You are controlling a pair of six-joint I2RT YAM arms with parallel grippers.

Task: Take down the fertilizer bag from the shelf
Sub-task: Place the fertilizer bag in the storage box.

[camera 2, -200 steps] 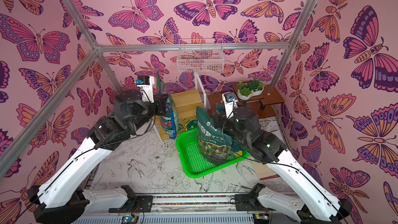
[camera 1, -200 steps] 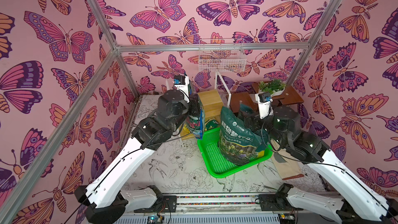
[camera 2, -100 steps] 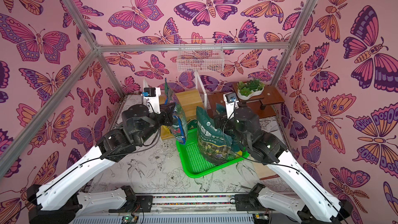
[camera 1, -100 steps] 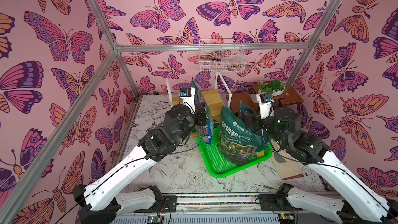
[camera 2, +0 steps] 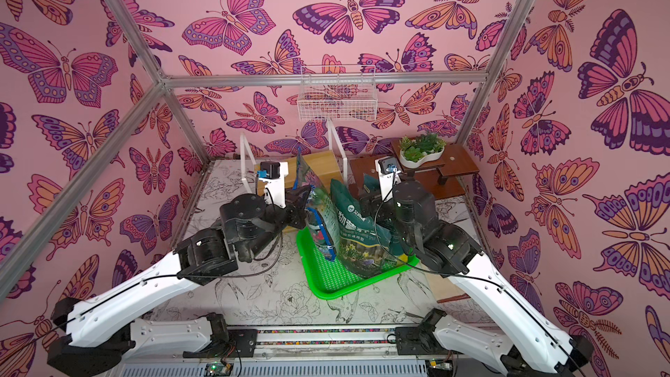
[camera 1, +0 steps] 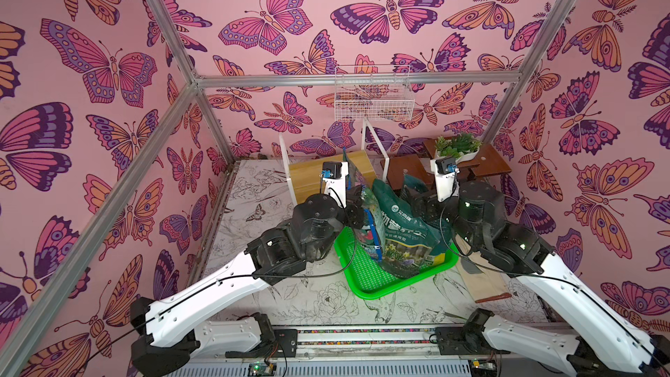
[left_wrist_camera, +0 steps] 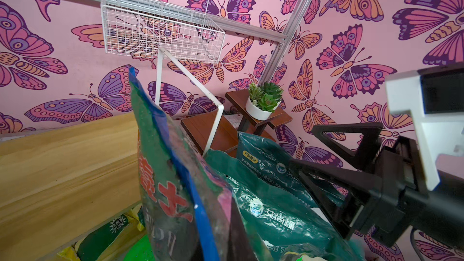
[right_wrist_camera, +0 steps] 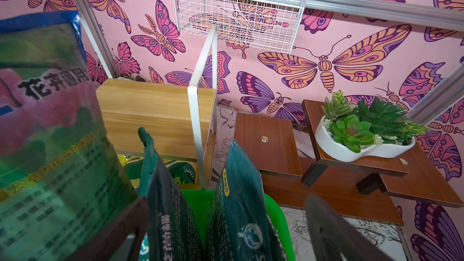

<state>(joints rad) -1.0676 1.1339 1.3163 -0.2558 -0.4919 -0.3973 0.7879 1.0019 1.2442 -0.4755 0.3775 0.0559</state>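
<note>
My left gripper should keep holding the fertilizer bag and lower it about 18 cm first, until it rests in the green tray. It's too early to let go, since the bag's blue edge point(camera 1: 377, 250) point(left_wrist_camera: 189, 183) ends above the tray's perforated bottom.
The fertilizer bag point(camera 1: 367, 221), green with a blue edge and red characters, hangs upright over the left part of the green tray point(camera 1: 362, 284). My left gripper point(camera 1: 357, 200) is shut on its side; in the left wrist view the bag point(left_wrist_camera: 170, 171) hides the jaws. The light wood shelf point(camera 1: 308, 175) with its white frame stands just behind, its top plank point(right_wrist_camera: 150, 111) bare. My right gripper point(right_wrist_camera: 226, 200) is open, its fingers point(right_wrist_camera: 331, 234) astride a dark green bag point(camera 1: 402, 233) standing in the tray.
A white wire basket point(camera 1: 373, 97) hangs on the back wall. A dark brown stepped stand point(camera 1: 406, 172) at the back right carries a white planter of succulents point(camera 1: 456, 148). Another bag point(left_wrist_camera: 110, 229) lies under the shelf. A tan board point(camera 1: 482, 281) lies right of the tray.
My left arm has carried the blue-edged bag away from the front of the shelf, rightward and forward, to over the tray beside the dark green bag. The right arm has stayed put.
</note>
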